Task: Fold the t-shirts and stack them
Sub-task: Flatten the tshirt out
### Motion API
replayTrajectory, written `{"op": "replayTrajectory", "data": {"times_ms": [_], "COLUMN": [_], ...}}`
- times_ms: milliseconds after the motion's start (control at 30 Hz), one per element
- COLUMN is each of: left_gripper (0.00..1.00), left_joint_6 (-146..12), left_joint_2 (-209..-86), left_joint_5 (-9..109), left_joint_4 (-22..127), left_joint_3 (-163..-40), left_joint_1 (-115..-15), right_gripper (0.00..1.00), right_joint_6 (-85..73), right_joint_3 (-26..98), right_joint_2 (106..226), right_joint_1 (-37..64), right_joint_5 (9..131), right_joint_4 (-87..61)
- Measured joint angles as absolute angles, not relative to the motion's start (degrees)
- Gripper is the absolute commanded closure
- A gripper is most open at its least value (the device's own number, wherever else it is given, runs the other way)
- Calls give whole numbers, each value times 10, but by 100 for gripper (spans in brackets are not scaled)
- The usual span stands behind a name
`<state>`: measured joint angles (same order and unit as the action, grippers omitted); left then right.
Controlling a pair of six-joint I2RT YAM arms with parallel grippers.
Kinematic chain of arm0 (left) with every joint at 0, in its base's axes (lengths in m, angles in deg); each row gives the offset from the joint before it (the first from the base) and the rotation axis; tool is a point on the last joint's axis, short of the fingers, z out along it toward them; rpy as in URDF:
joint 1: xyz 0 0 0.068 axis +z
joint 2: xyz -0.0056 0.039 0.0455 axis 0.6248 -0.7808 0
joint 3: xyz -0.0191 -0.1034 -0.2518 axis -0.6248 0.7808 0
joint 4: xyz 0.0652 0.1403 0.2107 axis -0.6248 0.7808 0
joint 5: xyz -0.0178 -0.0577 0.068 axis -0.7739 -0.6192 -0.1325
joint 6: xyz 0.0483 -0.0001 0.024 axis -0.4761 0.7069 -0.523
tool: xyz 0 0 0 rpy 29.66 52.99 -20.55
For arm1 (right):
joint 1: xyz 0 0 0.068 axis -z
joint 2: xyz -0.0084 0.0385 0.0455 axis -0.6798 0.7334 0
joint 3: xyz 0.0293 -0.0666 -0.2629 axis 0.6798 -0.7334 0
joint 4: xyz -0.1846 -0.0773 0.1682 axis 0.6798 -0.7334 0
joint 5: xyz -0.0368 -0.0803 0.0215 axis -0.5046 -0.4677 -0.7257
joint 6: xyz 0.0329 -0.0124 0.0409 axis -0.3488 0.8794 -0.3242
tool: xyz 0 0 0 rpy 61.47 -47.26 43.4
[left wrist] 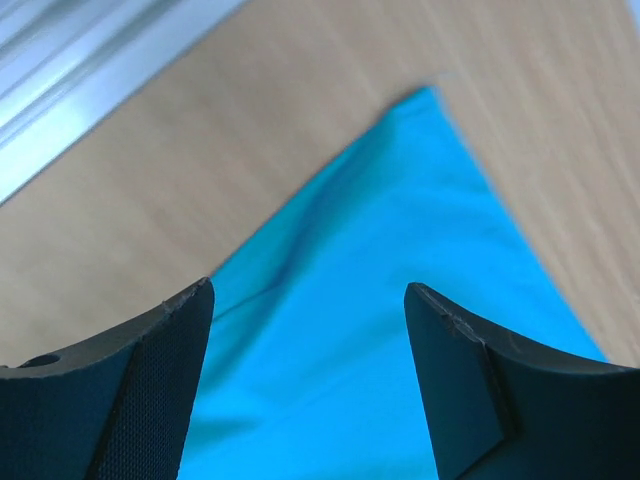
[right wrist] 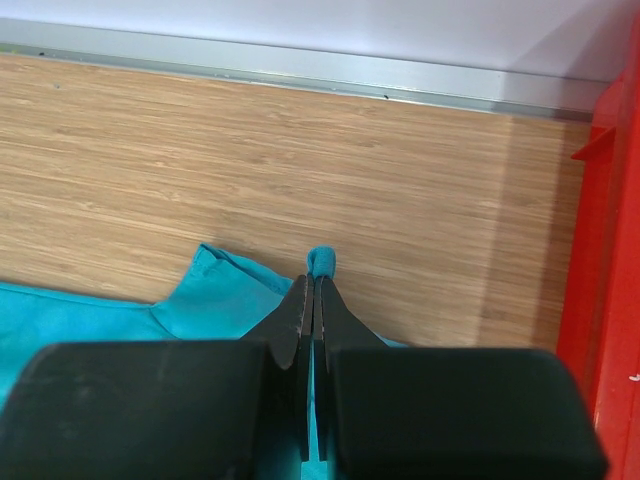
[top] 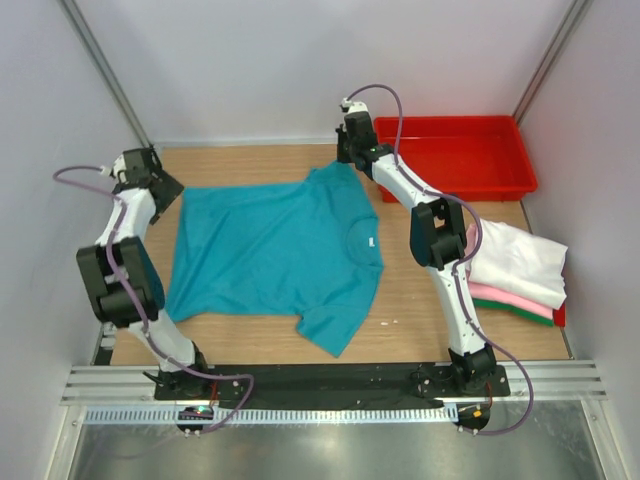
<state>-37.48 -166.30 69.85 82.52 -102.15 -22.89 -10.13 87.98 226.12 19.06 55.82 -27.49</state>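
My left gripper grabs the teal t-shirt's far corner next, away from the neck label, to fold the t-shirt's far side inward.
A plain teal t-shirt lies spread flat on the wooden table, its small white neck label toward the right. My left gripper hovers over the shirt's far left corner, open, with nothing between its fingers. At the shirt's far right sleeve my right gripper is shut on a pinch of teal cloth that pokes out past its fingertips. At the table's right edge sits a stack of folded t-shirts: white on top, pink and green below.
A red plastic tray stands at the back right, its wall just right of the right gripper. A metal rail runs along the table's back edge. Bare wood lies between the teal shirt and the stack.
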Motion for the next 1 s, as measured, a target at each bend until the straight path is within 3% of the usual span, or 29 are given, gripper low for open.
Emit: {"op": "replayTrajectory", "data": {"times_ms": [133,333,800,900,1000], "left_gripper": [24,27,35,43,57], "left_joint_6": [-398,-422,-453,-459,-459], "left_joint_2": [-1811,-1933,-2038,-2043,-2044], "left_joint_5": [671,664,674,686,693], "left_joint_4": [775,751,754,763,765], "left_joint_3": [-1144,-1248,-1334,-1334,-1335], "left_joint_1": [-258,-259,-278,-282,-283], "right_gripper": [99,99,99,99,99], "right_joint_6": [-103,-103,-103,-103,-103], "right_joint_3": [880,880,880,881,882], "right_joint_2": [2261,2261,2261,2261,2261], "right_joint_1": [191,191,191,191,191], "right_joint_5": [559,558,550,547,545], "right_joint_4": [-276,-276,-279,-281,-281]}}
